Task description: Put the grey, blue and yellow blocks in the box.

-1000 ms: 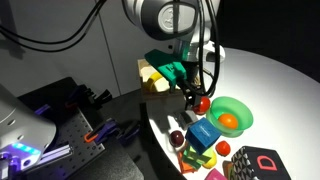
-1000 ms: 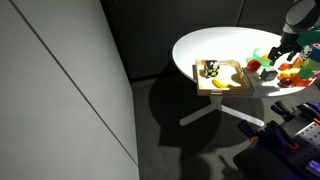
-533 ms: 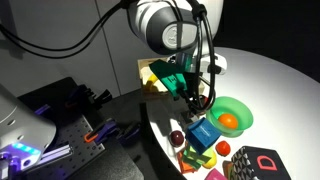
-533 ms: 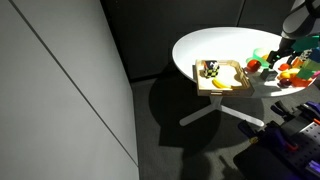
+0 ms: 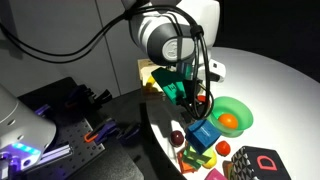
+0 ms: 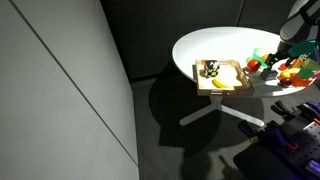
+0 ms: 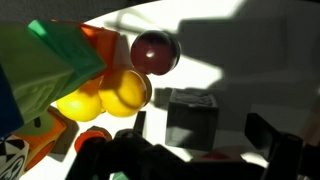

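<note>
My gripper lowers first and only then closes on the block, since my open fingers stop above the grey block [image 7: 192,118] between them.
In the wrist view a dark grey block [image 7: 192,118] stands on the white table between my two fingers. My gripper [image 7: 200,132] is open, with a gap on each side of the block. In an exterior view the gripper [image 5: 198,103] hangs low over the table beside a red ball [image 5: 204,104]. The blue block [image 5: 203,133] lies nearer the table's front. A small green block [image 5: 225,148] lies in front of it. The wooden box [image 5: 150,78] is at the table's edge and shows again in an exterior view [image 6: 240,70], with the gripper [image 6: 283,52] well away from it.
A green bowl [image 5: 232,114] holding an orange ball stands right of the gripper. A dark red ball [image 7: 155,52], a yellow rounded toy [image 7: 105,95] and a green block [image 7: 45,60] lie close to the grey block. A black box with a red letter [image 5: 255,165] sits in front.
The arm has swung lower and moved a little toward the front of the table. The gripper now sits down among the toys.
</note>
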Robot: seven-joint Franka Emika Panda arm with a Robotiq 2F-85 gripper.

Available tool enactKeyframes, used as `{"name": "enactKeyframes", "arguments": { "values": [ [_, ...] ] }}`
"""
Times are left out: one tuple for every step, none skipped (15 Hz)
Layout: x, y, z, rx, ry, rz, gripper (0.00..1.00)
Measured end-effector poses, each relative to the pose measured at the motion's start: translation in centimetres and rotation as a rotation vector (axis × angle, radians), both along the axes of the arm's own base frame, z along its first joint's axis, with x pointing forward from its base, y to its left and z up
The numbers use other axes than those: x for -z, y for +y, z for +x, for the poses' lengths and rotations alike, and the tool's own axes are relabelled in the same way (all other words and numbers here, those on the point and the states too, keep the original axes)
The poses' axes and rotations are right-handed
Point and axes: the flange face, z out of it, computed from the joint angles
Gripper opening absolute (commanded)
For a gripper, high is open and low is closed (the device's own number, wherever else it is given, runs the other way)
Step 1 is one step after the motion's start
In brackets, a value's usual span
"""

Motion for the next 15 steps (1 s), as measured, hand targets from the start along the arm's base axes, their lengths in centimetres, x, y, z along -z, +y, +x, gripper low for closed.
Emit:
{"name": "enactKeyframes", "arguments": {
  "values": [
    [0.3,-0.1,-0.1,0.001,0.0,-0.003,1.0],
    [0.6,-0.2,-0.1,0.001,-0.002,-0.006,1.0],
    [0.9,-0.4,-0.2,0.001,-0.004,-0.01,1.0],
    [1.2,-0.5,-0.2,0.002,-0.007,-0.013,1.0],
    [1.5,-0.6,-0.2,0.001,-0.01,-0.017,1.0],
    [1.8,-0.7,-0.3,0.0,-0.015,-0.021,1.0],
    [2.0,-0.8,-0.3,-0.001,-0.019,-0.025,1.0],
    [2.2,-0.8,-0.3,-0.002,-0.023,-0.028,1.0],
    [2.5,-0.9,-0.3,-0.003,-0.028,-0.031,1.0],
    [2.7,-0.9,-0.2,-0.005,-0.03,-0.033,1.0],
    [2.8,-0.9,-0.2,-0.006,-0.031,-0.035,1.0],
    [3.0,-0.9,-0.2,-0.006,-0.032,-0.036,1.0],
    [3.1,-0.9,-0.2,-0.007,-0.031,-0.036,1.0],
    [3.3,-0.9,-0.2,-0.008,-0.031,-0.037,1.0],
    [3.4,-0.8,-0.2,-0.009,-0.031,-0.037,1.0]
  ]
}}
